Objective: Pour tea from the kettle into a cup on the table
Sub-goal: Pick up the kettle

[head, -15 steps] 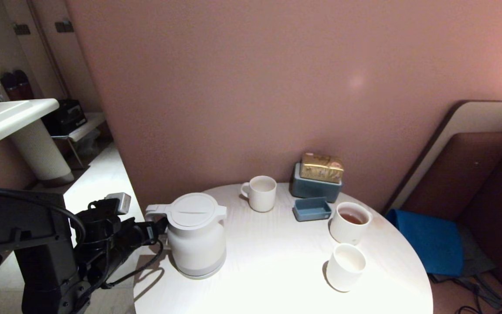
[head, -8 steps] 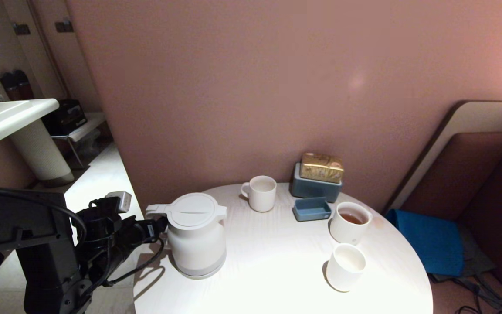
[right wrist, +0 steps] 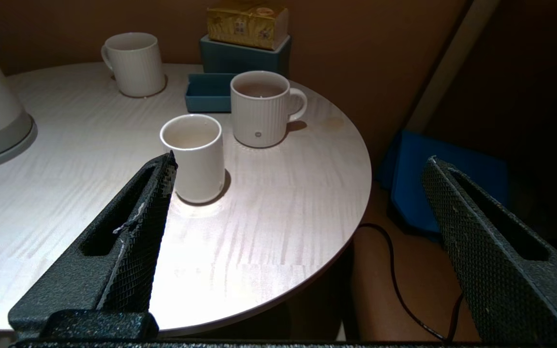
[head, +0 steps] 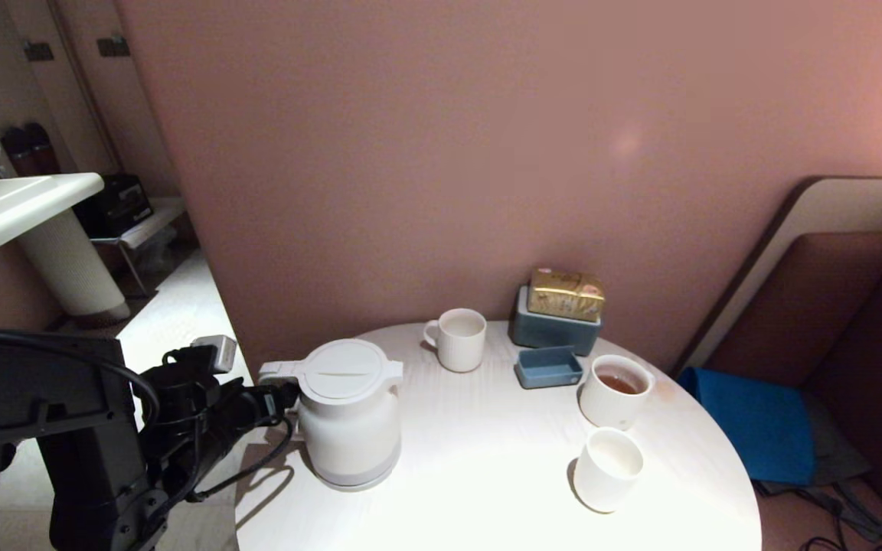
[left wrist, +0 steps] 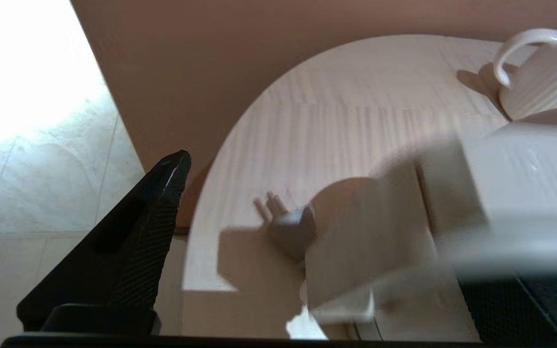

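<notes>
The left gripper grabs the white kettle by its handle (head: pixel 279 369) next. Then it pours tea into the small plain cup (head: pixel 608 468).
The white kettle (head: pixel 349 417) stands at the left edge of the round white table (head: pixel 487 459), its handle (left wrist: pixel 380 232) toward my left gripper (head: pixel 282 398). That gripper is open, and the handle lies between its fingers, close to one of them. The small plain cup (head: pixel 608 468) stands near the right front, empty; it also shows in the right wrist view (right wrist: pixel 194 157). Tea (head: pixel 619 383) fills a wider ribbed mug (right wrist: pixel 259 113) behind it. My right gripper (right wrist: pixel 301 162) hangs open off the table's near right edge, holding nothing.
A second white mug (head: pixel 460 339) stands at the back. A blue box (head: pixel 552 329) carrying a gold packet (head: pixel 566 293) and a small blue tray (head: pixel 548 367) sit by the wall. A blue cushion (head: pixel 755 417) lies to the right and a sink (head: pixel 12 203) to the left.
My left gripper has moved a little to the right, onto the kettle's handle, and the kettle has shifted slightly right. The cups have not moved.
</notes>
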